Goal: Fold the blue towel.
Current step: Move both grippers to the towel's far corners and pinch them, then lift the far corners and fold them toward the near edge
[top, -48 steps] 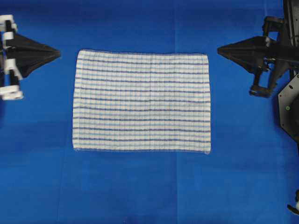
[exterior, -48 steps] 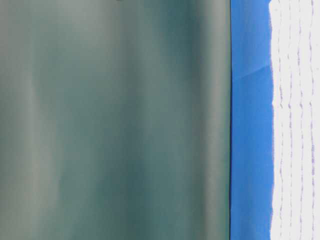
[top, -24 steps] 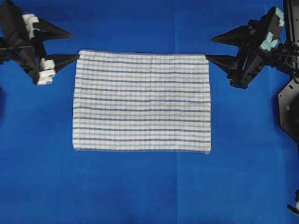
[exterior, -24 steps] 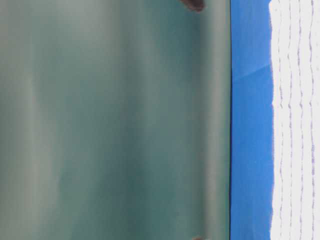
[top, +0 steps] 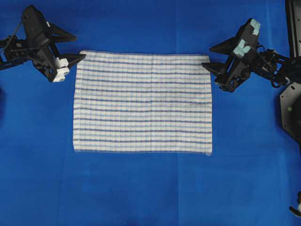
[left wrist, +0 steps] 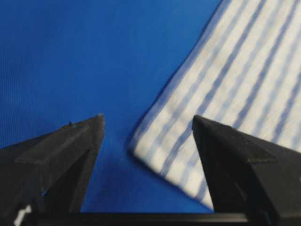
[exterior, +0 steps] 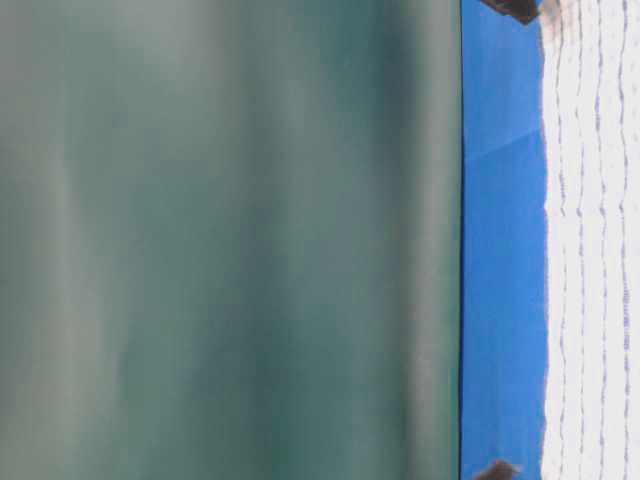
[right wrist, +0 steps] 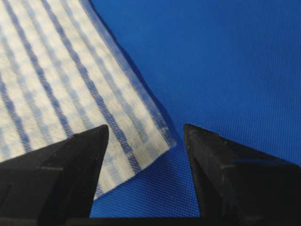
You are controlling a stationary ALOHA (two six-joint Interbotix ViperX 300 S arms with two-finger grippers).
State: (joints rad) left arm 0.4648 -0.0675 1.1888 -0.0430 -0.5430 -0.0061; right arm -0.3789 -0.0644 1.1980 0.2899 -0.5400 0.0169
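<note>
I will next grab the striped cloth [top: 143, 103] with my right gripper, holding it by its hemmed corner [top: 205, 58], so that I can fold the blue towel.
The towel [top: 141, 101], white with thin blue stripes, lies flat and unfolded on the table. My left gripper [top: 79, 46] is open at the towel's far left corner. In the left wrist view that corner of the towel [left wrist: 235, 70] lies between the spread fingers of the left gripper [left wrist: 148, 117], one finger over the cloth. My right gripper [top: 207, 57] is open at the far right corner. The right wrist view shows the towel [right wrist: 47, 70] corner inside the gap of the right gripper [right wrist: 146, 127]. Neither gripper holds anything.
A plain blue table covering [top: 141, 188] spreads on all sides of the towel. Black arm hardware [top: 291, 108] stands along the right edge. In the table-level view a blurred grey-green surface [exterior: 230, 240] fills the left, with the towel's edge [exterior: 595, 250] at the right.
Both grippers went from shut to open and moved inward and down to the towel's far corners. The towel has not moved.
</note>
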